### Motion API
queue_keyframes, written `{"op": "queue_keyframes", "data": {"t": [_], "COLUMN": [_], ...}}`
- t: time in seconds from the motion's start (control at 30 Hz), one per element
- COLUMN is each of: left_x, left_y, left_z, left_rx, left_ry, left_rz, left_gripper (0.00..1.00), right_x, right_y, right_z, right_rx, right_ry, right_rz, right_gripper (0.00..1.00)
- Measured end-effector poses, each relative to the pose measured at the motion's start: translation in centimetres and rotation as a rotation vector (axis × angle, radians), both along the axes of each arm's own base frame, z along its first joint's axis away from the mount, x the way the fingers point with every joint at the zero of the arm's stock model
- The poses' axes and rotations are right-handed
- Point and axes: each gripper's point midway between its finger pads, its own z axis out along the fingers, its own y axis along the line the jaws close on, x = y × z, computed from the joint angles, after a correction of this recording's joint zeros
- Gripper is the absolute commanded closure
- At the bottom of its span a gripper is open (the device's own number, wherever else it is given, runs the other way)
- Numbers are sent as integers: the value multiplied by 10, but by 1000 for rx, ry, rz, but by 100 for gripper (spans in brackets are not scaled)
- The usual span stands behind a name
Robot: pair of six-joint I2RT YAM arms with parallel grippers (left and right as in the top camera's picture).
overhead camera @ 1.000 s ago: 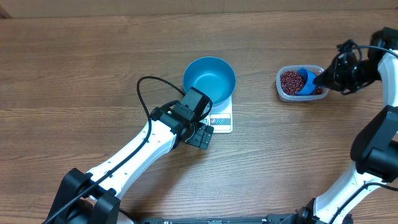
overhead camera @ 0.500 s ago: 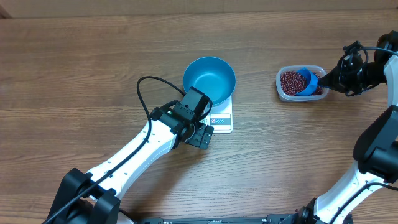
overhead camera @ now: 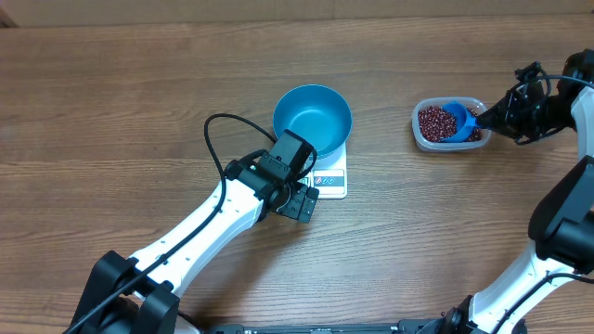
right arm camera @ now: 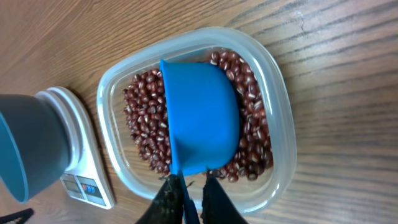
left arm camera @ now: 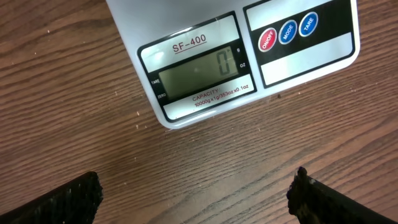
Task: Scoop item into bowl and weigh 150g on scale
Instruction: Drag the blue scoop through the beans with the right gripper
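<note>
Next, the right gripper grips the blue scoop (right arm camera: 199,124) by its handle (right arm camera: 186,197), leaving its cup free to scoop beans and tip them into the bowl.
The blue bowl (overhead camera: 313,119) stands empty on the white scale (overhead camera: 332,176), whose display (left arm camera: 205,68) reads 0. My left gripper (overhead camera: 302,202) hovers just in front of the scale, open (left arm camera: 198,186), nothing between its fingers. The red-brown beans (right arm camera: 146,118) fill a clear tub (right arm camera: 283,149) at the right (overhead camera: 422,139). A blue scoop (right arm camera: 199,124) lies on the beans. My right gripper (right arm camera: 193,183) straddles the scoop's handle, barely open: one finger touches it, and a narrow gap shows on the other side. The overhead view shows it at the tub's right rim (overhead camera: 480,116).
A black cable (overhead camera: 218,125) loops over the table left of the bowl. The left arm (overhead camera: 204,232) runs from the front edge up to the scale. The right arm (overhead camera: 566,204) stands along the right edge. The bowl (right arm camera: 18,143) and scale (right arm camera: 81,180) show at the right wrist view's left.
The right arm has drawn back to the right and the scoop has settled flat on the beans. Its jaws have parted a little around the handle. The left arm has not moved.
</note>
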Motion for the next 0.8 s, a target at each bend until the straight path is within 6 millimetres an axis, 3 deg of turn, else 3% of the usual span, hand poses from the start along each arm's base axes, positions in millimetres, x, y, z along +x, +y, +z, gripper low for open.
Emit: {"op": "queue_keyframes", "data": {"t": [0.6,0.8], "left_x": [0,0], "left_y": [0,0], "left_z": [0,0], "left_rx": [0,0], "left_ry": [0,0], "left_rz": [0,0], "left_gripper": [1,0], "right_x": [3,0], "right_y": [6,10], "right_z": [-4,-3], "right_rx": [27,54], "right_ry": [-9,14], "right_rz": [6,-9], "right_gripper": [78,62]}}
